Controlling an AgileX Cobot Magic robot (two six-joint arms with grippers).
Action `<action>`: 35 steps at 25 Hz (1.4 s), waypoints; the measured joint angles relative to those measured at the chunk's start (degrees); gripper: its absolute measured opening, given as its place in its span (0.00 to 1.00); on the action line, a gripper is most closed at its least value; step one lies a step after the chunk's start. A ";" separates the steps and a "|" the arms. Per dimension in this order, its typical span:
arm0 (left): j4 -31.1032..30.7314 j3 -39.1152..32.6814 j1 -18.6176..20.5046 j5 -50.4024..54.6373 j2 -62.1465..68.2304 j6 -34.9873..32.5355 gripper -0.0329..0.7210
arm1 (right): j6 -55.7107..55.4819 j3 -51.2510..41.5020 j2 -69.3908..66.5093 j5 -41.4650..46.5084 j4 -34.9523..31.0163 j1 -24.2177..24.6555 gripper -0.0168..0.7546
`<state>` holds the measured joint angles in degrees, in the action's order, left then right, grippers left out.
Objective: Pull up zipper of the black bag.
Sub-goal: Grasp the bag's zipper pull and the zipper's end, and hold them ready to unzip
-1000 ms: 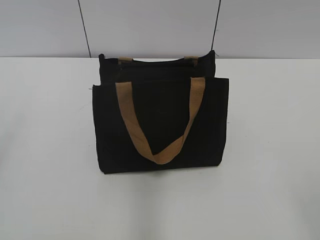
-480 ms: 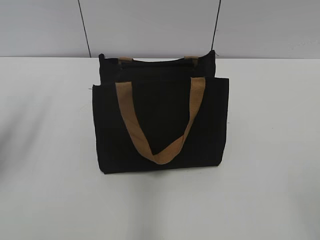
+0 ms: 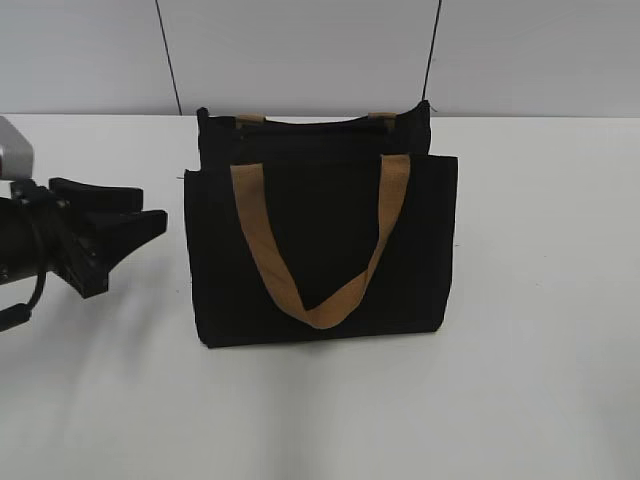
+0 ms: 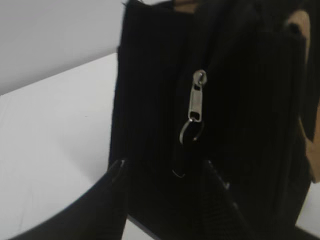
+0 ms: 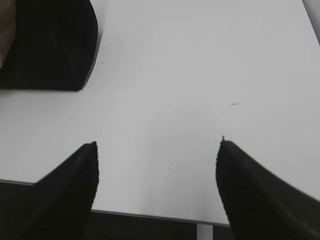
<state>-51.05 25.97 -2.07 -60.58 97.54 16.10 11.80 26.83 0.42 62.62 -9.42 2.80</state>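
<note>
The left gripper grabs the zipper by its black fabric end point(image 4: 178, 165) next. That holds the zipper taut while the zipper's pull tab slides.
The black bag point(image 3: 320, 250) stands upright in the middle of the white table, with a tan handle point(image 3: 318, 240) hanging down its front. My left gripper point(image 3: 140, 212) is open at the bag's left end, a short gap from it. In the left wrist view the zipper's silver pull tab point(image 4: 196, 100) and ring hang on the bag's side point(image 4: 150, 100), just beyond my open fingers point(image 4: 165, 167). My right gripper point(image 5: 157, 145) is open and empty over bare table, with the bag's corner point(image 5: 50, 45) at the upper left. The right gripper is out of the exterior view.
The white table point(image 3: 540, 300) spreads on all sides of the bag. A grey wall point(image 3: 300, 50) rises behind it. The table's near edge point(image 5: 150, 216) shows below my right fingers.
My left arm has come into the exterior view from the left and now sits beside the bag's left end. The bag has not moved.
</note>
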 joint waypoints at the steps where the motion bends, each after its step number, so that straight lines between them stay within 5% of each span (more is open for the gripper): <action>1: -2.82 1.56 0.00 -0.32 1.93 0.05 0.51 | 0.00 0.00 0.00 0.00 0.00 0.00 0.74; 6: -12.45 8.28 -0.23 -0.89 10.50 0.07 0.50 | 0.00 0.00 0.00 0.00 0.00 0.00 0.74; 10: -14.35 12.64 -2.05 -1.17 15.22 0.07 0.50 | 0.00 0.00 0.00 0.00 0.00 0.00 0.74; 25: -6.90 19.55 -5.00 -6.74 25.10 0.20 0.28 | 0.00 0.00 0.00 0.00 0.00 0.00 0.74; 29: -6.67 19.55 -5.58 -6.87 25.29 0.20 0.09 | 0.00 0.00 0.00 0.00 0.00 0.00 0.74; 35: -6.78 19.38 -5.60 -5.40 24.04 0.20 0.08 | 0.00 0.00 0.00 0.00 0.00 0.00 0.74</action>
<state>-57.83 45.35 -7.67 -65.97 121.58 16.30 11.80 26.83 0.42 62.62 -9.42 2.80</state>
